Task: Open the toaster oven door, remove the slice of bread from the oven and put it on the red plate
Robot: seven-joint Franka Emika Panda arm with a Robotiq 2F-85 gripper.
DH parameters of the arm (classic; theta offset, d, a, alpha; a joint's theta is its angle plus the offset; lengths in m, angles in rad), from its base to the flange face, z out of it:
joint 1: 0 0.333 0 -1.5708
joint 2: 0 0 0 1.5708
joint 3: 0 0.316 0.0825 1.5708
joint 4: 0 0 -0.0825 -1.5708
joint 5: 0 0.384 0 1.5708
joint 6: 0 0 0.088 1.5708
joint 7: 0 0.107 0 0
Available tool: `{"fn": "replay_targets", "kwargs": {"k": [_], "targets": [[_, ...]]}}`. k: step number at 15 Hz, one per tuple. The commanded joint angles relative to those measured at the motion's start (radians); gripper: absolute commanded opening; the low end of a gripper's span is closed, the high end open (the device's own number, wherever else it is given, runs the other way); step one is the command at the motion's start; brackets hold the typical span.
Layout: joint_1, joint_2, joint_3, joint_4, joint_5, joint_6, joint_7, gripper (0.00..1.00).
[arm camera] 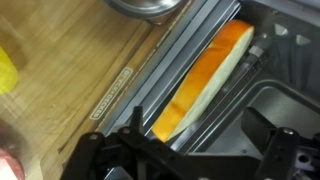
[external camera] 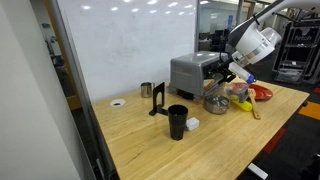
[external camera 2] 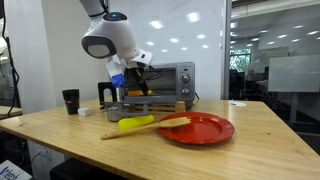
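My gripper should close on the slice now. My open fingers are level on either side of the slice's near end (arm camera: 178, 117), so they would catch it.
The toaster oven (external camera: 188, 71) (external camera 2: 166, 79) stands at the back of the wooden table. Its door (external camera 2: 150, 103) hangs folded down in front. In the wrist view the slice of bread (arm camera: 205, 78) lies inside on the metal rack, glowing orange with a pale edge. My gripper (arm camera: 198, 122) (external camera: 226, 76) (external camera 2: 134, 76) is at the oven mouth, open, its dark fingers (arm camera: 262, 128) on either side of the slice's near end, with nothing gripped. The red plate (external camera 2: 205, 130) (external camera: 263, 93) lies on the table in front of the oven.
A steel bowl (external camera: 215, 103) (arm camera: 150, 8), a yellow banana-like object (external camera 2: 135, 124) and a wooden spatula (external camera 2: 165, 123) lie near the plate. A black cup (external camera: 177, 122), a white block (external camera: 193, 124), a small steel cup (external camera: 146, 90) and a black stand (external camera: 158, 100) sit further along the table.
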Motion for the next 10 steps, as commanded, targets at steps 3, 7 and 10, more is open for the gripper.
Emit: {"fn": "replay_targets", "kwargs": {"k": [3,7,10], "targets": [[-0.059,0.046,0.072,0.008,0.022,0.062,-0.059,0.70],[-0.070,0.071,0.085,0.008,0.009,0.092,-0.061,0.41],[-0.074,0.088,0.091,0.009,0.003,0.112,-0.059,0.19]]}}
